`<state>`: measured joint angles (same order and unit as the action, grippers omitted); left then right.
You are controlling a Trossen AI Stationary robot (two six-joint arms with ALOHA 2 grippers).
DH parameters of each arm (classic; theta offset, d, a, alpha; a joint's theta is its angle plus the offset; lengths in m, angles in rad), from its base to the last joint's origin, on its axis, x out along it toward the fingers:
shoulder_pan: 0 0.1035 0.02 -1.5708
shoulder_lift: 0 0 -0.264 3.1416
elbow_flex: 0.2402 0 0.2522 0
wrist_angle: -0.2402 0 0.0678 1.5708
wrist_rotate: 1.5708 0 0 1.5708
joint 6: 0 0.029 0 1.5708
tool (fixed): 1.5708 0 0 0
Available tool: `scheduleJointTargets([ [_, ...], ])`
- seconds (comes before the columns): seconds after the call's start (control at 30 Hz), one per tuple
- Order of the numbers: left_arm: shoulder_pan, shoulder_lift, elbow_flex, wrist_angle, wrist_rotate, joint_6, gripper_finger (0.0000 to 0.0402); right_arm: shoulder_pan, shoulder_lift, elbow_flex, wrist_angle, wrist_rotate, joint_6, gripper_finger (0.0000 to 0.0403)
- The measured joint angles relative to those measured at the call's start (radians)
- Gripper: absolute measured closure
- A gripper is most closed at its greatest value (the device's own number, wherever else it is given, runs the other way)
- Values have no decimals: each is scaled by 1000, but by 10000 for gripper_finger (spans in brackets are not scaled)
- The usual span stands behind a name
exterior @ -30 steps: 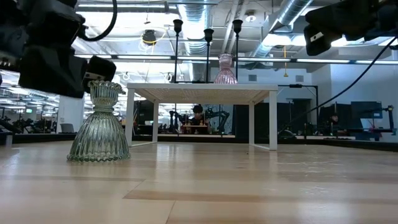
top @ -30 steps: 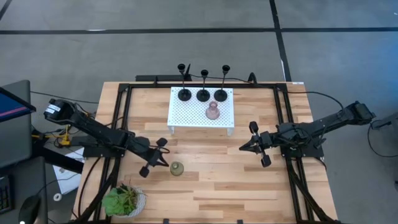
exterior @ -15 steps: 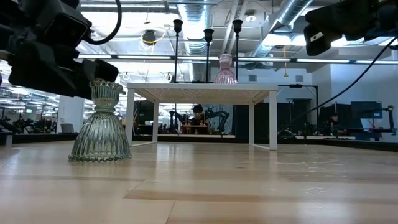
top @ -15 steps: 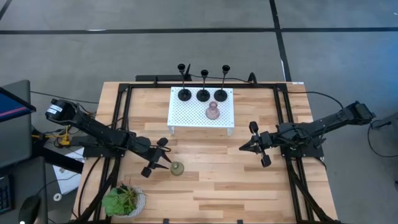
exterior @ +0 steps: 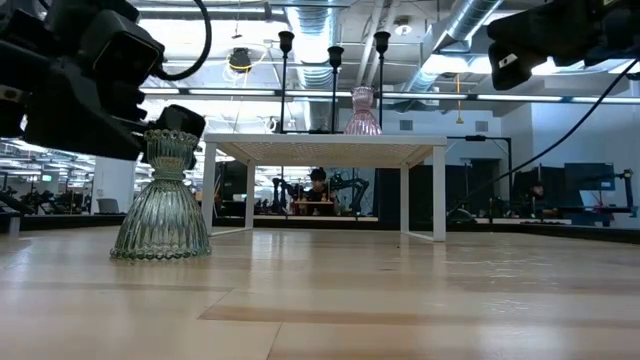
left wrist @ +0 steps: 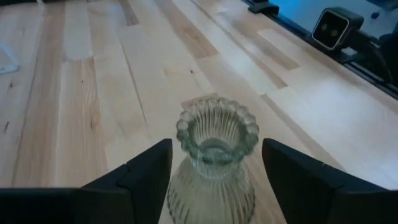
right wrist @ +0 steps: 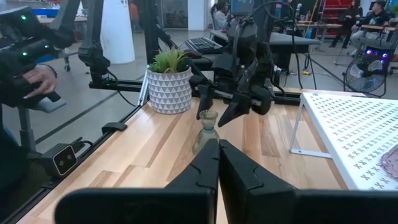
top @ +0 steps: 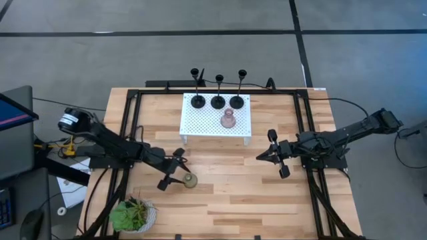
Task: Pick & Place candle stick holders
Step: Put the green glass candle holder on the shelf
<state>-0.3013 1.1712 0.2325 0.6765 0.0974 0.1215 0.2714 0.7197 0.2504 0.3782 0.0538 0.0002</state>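
Observation:
I should next grab the olive-green candle stick holder with my left gripper by its neck [top: 190,180] [left wrist: 215,163], to place the holder on the white perforated stand.
The olive-green candle stick holder [top: 190,181] stands upright on its wide base on the wooden table [top: 227,200], near the front left. My left gripper [left wrist: 214,155] is open, one finger on each side of its ribbed neck [exterior: 168,150], with a gap on both sides. Three slim black holders [top: 218,102] and the pink one [top: 228,121] stand on the white perforated stand [top: 200,123] at the back. My right gripper [top: 261,159] hovers shut at the table's right, holding nothing.
A leafy potted plant [top: 132,215] stands at the near left corner, close to my left arm. Black frame rails [top: 130,127] run along the table's sides. Bare wood lies between the stand and the near edge.
My left gripper has moved toward the table's right and slightly nearer, up to the olive-green holder, and has opened. Its fingers now stand on either side of the holder's neck. The holder stays upright where it was.

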Motion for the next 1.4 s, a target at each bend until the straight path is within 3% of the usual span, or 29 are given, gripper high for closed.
scheduleJointTargets([
  [0.3, -1, 128, 0, 192, 1, 0, 156, 0, 0, 0, -1, 0, 0, 403],
  [0.67, -1, 145, 0, 211, 1, 0, 178, 0, 0, 0, -3, 0, 0, 403],
  [1.07, -1, 145, 0, 218, 2, -62, 238, 0, 0, 0, -3, 0, 0, 403],
  [1.4, -1, 145, 2, 236, 0, -143, 240, 0, 0, 0, -3, 0, 0, 403],
])
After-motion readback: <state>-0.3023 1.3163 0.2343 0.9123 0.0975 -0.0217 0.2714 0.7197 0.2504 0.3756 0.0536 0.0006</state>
